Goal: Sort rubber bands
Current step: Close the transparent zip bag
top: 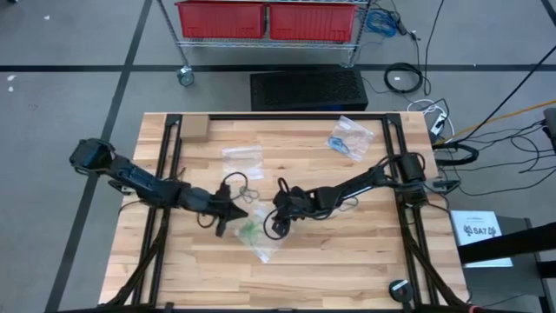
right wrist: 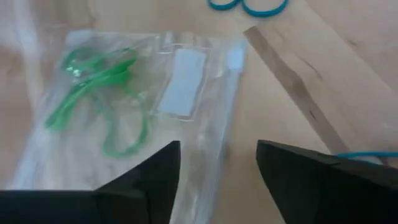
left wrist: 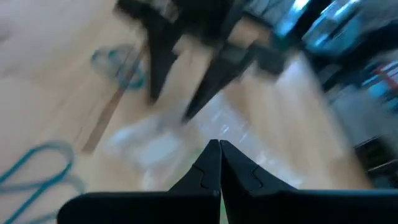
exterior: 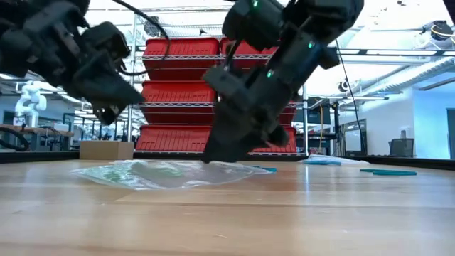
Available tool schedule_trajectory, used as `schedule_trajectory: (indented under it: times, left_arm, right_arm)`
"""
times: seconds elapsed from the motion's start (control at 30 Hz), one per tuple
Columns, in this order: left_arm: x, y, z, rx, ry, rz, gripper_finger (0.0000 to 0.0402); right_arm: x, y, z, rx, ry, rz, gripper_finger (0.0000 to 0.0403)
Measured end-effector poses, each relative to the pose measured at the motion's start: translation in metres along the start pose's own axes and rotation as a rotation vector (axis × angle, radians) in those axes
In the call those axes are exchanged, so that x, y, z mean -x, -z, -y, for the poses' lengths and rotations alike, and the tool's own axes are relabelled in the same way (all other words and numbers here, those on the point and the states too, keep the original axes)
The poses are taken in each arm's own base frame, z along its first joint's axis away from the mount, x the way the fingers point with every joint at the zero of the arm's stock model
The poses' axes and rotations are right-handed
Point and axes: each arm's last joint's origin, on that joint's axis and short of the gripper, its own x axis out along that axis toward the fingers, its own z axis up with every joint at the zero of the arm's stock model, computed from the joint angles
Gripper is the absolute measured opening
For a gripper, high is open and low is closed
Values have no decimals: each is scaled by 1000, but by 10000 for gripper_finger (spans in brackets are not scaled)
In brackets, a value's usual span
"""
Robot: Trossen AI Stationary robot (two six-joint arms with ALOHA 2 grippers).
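Note:
My right gripper grabs the plastic bag by its zip edge (right wrist: 227,124) next, to lift the green rubber bands off the table.
A clear plastic bag (top: 259,236) (right wrist: 186,93) holding bright green rubber bands (right wrist: 93,81) lies flat on the wooden table near its middle. My right gripper (right wrist: 217,149) (top: 277,224) stands open, slanting down over the bag's right end. My left gripper (left wrist: 219,146) (top: 233,216) is shut with nothing in it, raised above the table just left of the bag (exterior: 156,173). Loose teal and blue rubber bands (left wrist: 121,65) (right wrist: 249,6) lie on the wood around the bag. My right gripper (exterior: 213,153) comes slanting from above, and its open fingers reach down to the bag's top at its right end (exterior: 220,163). I cannot tell whether the tips touch the plastic. The bag lies flat on the table.
Two more clear bags lie farther back, one (top: 241,158) in the middle and one with blue bands (top: 350,137) at the far right. A small cardboard box (top: 193,129) sits at the far left. Teal bands (exterior: 387,171) lie to the right. Red bins stand beyond the table.

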Motion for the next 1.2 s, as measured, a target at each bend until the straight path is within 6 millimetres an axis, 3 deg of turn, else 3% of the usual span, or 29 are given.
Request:
schedule_trajectory:
  times: [0.1, 0.2, 0.3, 0.43, 0.63, 1.0, 1.2]
  left_arm:
    - [12, 2, -5, 18, 75, 104, 2]
    - [19, 2, -8, 26, 118, 160, 2]
    - [20, 1, -9, 28, 129, 163, 2]
    - [20, -2, -12, 32, 122, 176, 7]
    - [20, -10, -18, 46, 72, 251, 49]
    - [21, -24, -17, 50, 104, 337, 144]
    - [14, -45, -4, 32, 232, 339, 161]
  right_arm:
    - [-9, 1, 3, -24, 2, 12, 207]
    - [-14, 1, 4, -22, 3, 30, 186]
    - [-15, 1, 4, 2, -1, 38, 130]
    - [-11, -1, 2, 80, -3, 50, 27]
    - [21, -12, -12, 221, -3, 128, 12]
    - [115, -22, -45, 376, 39, 317, 1]
    - [123, -22, -47, 396, 30, 328, 0]
